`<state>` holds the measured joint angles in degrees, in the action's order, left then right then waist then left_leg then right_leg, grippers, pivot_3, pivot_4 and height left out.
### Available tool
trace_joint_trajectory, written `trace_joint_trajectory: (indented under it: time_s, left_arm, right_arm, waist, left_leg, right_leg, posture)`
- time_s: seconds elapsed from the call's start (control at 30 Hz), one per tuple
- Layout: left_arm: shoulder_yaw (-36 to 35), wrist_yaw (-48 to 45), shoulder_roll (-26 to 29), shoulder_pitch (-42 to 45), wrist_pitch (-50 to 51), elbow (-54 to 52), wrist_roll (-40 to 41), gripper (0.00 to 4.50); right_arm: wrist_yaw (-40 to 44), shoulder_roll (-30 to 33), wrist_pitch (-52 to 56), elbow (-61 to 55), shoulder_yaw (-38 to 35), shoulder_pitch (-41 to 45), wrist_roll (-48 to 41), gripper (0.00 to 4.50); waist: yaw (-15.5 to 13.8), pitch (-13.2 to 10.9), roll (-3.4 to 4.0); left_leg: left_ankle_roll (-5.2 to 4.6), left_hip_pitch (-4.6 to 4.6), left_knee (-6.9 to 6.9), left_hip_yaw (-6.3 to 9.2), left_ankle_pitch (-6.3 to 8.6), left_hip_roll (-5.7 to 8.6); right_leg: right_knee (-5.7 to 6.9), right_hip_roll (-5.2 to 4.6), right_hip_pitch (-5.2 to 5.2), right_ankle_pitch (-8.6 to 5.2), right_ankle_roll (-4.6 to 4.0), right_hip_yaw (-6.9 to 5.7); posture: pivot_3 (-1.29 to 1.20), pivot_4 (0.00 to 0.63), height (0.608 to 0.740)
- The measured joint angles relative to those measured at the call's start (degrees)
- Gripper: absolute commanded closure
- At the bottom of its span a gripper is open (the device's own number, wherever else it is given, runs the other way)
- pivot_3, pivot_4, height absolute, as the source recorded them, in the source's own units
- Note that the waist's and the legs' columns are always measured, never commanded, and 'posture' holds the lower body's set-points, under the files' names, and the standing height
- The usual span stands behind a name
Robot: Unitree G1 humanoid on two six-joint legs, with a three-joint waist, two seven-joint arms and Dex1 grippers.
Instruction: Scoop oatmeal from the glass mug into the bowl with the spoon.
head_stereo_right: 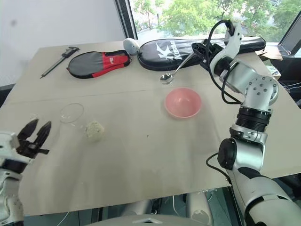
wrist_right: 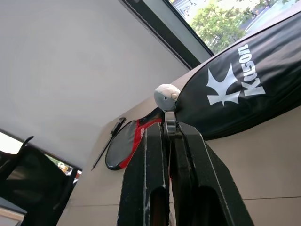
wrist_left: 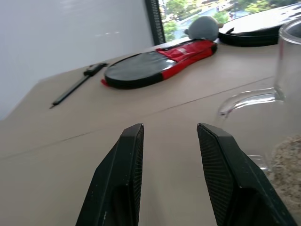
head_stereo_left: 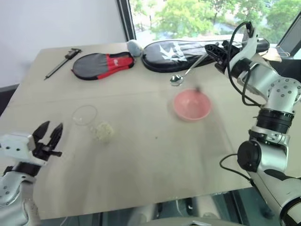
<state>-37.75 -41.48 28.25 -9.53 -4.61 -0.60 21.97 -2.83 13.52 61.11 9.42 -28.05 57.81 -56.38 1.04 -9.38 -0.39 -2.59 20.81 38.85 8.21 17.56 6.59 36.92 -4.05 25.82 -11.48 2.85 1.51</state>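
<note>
My left gripper grabs the mug by its slim clear handle next, since the mug's round glass body (wrist_left: 288,106) is wide for my fingers.
The glass mug (head_stereo_left: 85,115) stands at the table's left, with the oatmeal (head_stereo_left: 104,132) a pale clump in its bottom. Left of it, near the table's left side, my left gripper (head_stereo_left: 51,132) hangs open and empty; in the left wrist view its fingers (wrist_left: 134,155) point past the mug's handle (wrist_left: 247,100). The pink bowl (head_stereo_left: 192,104) sits right of centre. Behind the pink bowl, my right gripper (head_stereo_left: 212,50) is shut on the handle of the spoon (head_stereo_left: 177,80). The spoon slants down to the left, its rounded end low over the table.
Along the far edge lie a long dark caliper (head_stereo_left: 63,61), a red-and-black paddle case (head_stereo_left: 101,65), a grey ball (head_stereo_left: 135,47) and a long black racket bag (head_stereo_left: 188,49). Bare table (head_stereo_left: 150,160) spreads between mug, bowl and the front edge.
</note>
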Motion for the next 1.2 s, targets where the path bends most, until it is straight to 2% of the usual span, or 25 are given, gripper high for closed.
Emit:
trace_joint_trajectory:
  time_s: [0.27,0.6,0.63,0.67,0.73,0.77,1.2]
  left_arm:
    - [2.03,-1.8,2.82,1.23,-0.23,2.7,0.65,2.62]
    - [7.44,-1.72,3.42,9.79,-0.19,7.45,0.64,2.62]
    - [7.63,-1.55,3.42,10.41,-0.19,8.06,0.62,3.18]
    - [8.0,-1.19,3.41,10.92,-0.19,8.42,0.6,3.44]
    - [8.97,-0.51,3.26,11.72,-0.19,9.08,0.53,4.32]
    - [9.15,-0.53,3.09,11.71,-0.1,9.4,0.6,4.43]
    - [11.98,3.74,2.68,15.41,1.01,10.34,-0.73,4.43]
  right_arm:
    - [-1.24,0.53,-0.01,-0.74,-0.09,-0.01,-0.84,4.5]
    - [-1.34,0.75,-0.33,-1.84,0.06,-0.06,-1.53,4.5]
    - [-1.37,0.77,-0.39,-1.84,0.03,-0.07,-1.53,4.5]
    - [-1.39,0.77,-0.48,-1.84,0.03,-0.07,-1.53,4.5]
    - [-1.46,0.75,-0.61,-1.89,0.07,-0.07,-1.6,4.5]
    - [-1.49,0.76,-0.64,-2.01,0.05,-0.12,-1.64,4.5]
    - [-2.01,0.23,-1.33,-2.95,0.43,-0.12,-2.72,4.5]
  waist:
    - [-0.01,0.0,0.01]
    - [0.05,0.0,0.0]
    - [0.14,0.0,0.01]
    - [0.18,0.0,0.01]
    - [0.18,0.0,0.01]
    - [0.22,0.0,0.01]
    - [-0.02,0.0,0.01]
  left_leg:
    - [0.01,0.01,-0.25,0.0,-0.01,-0.05]
    - [0.03,0.02,-0.25,-0.02,-0.02,-0.05]
    - [0.03,0.02,-0.26,-0.04,-0.02,-0.05]
    - [0.03,0.04,-0.27,-0.05,-0.02,-0.05]
    - [0.03,0.04,-0.28,-0.04,-0.02,-0.05]
    - [0.03,0.04,-0.28,-0.04,-0.02,-0.05]
    - [0.05,0.04,-0.27,-0.03,-0.03,-0.05]
  right_leg:
    - [-0.03,0.01,0.15,0.0,0.0,-0.01]
    - [-0.04,0.01,0.16,0.01,0.0,0.0]
    - [-0.04,0.01,0.18,0.0,0.0,0.03]
    - [-0.04,0.02,0.2,0.0,0.0,0.02]
    - [-0.04,0.01,0.21,0.01,0.0,0.02]
    - [-0.04,0.02,0.21,0.0,0.0,0.03]
    - [0.04,0.0,0.21,0.01,0.01,-0.01]
  posture:
    - [0.0,0.15,0.74]
    - [0.0,0.15,0.74]
    - [0.0,0.15,0.74]
    - [0.0,0.15,0.74]
    - [0.0,0.15,0.74]
    - [0.0,0.15,0.74]
    - [0.0,0.15,0.74]
